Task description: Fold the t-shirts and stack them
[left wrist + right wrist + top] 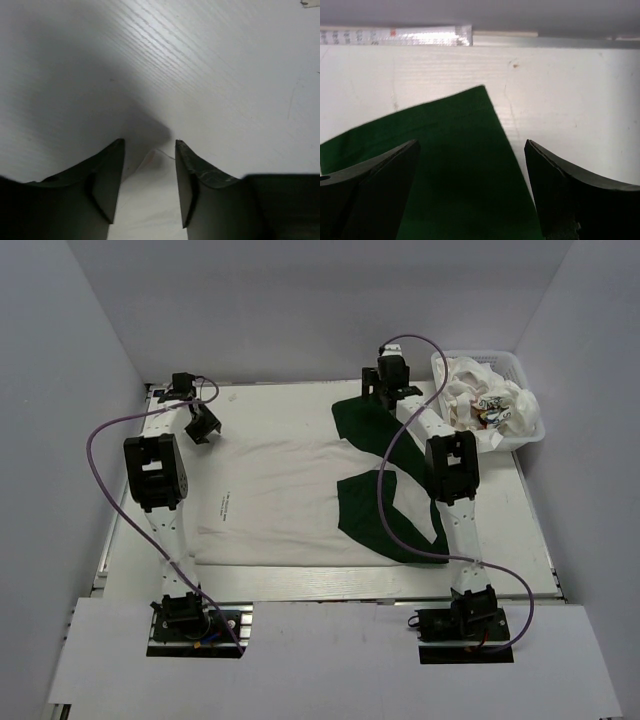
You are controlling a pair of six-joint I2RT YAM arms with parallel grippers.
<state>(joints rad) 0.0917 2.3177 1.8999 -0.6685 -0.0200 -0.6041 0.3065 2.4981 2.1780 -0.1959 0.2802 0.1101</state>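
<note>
My right gripper grabs the end of the white t-shirt's far green sleeve next, to fold that sleeve inward over the shirt.
A white t-shirt (275, 495) with dark green sleeves lies spread flat on the table, with small black text near its left end. One green sleeve (362, 420) points to the far side and the other (385, 525) lies near the right arm. My left gripper (204, 425) is open at the shirt's far left corner; in the left wrist view (149, 145) the white cloth corner (152, 172) lies between the fingers. My right gripper (384, 392) is open over the far sleeve's end; the right wrist view (471, 145) shows the green sleeve (455, 150) below the spread fingers.
A white lattice basket (535, 415) stands at the far right corner and holds crumpled white t-shirts (480, 400) with small colourful prints. Grey walls close in the table on three sides. A metal rail (395, 35) runs along the table's far edge.
</note>
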